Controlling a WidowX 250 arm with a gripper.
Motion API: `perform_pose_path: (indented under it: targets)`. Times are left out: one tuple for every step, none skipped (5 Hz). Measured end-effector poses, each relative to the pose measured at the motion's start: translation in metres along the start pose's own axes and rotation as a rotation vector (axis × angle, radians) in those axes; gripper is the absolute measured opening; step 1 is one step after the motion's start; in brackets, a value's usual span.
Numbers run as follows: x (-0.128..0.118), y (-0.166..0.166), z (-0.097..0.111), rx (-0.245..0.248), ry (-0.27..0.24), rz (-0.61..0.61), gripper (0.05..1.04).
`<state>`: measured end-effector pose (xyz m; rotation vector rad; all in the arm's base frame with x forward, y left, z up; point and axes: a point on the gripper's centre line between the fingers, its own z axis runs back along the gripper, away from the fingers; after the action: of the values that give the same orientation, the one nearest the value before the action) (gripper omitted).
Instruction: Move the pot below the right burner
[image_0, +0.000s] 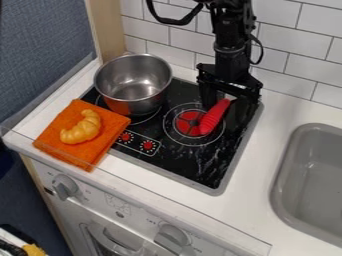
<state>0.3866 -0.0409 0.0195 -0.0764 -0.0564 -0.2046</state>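
My gripper should next grab the steel pot (134, 102) by its rim. Then I should move the pot below the red-centred burner.
The black gripper (228, 103) hangs over the back right of the black stovetop, its fingers spread apart, above the upper end of a red-handled object. A steel pot (134, 102) stands upright at the back left of the stove, on the left burner, apart from the gripper and to its left. The right burner (185, 123) has a red centre, and the red-handled object (212, 119) lies across its right part, slanting up to a silvery end under the gripper.
An orange cloth (52, 134) with a yellow croissant (82, 128) on it lies at the left front, overlapping the stove's edge near the pot. Red stove knobs (147, 145) sit at the front. A grey sink (320, 180) is at the right, and a tiled wall (294, 55) stands behind.
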Motion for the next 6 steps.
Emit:
perform_pose_path:
  targets:
    - [-0.003,0.0,-0.009,-0.007,0.025,0.005,1.0]
    - [-0.003,-0.001,-0.009,-0.031,0.02,0.007,1.0]
    - [-0.003,-0.001,-0.01,-0.053,0.014,0.016,1.0]
    - [0.0,0.001,-0.007,-0.087,-0.01,0.008,1.0]
    - [0.001,-0.002,0.0,-0.094,-0.01,-0.018,1.0]
    - [0.019,-0.007,0.045,-0.104,-0.136,-0.039,1.0]
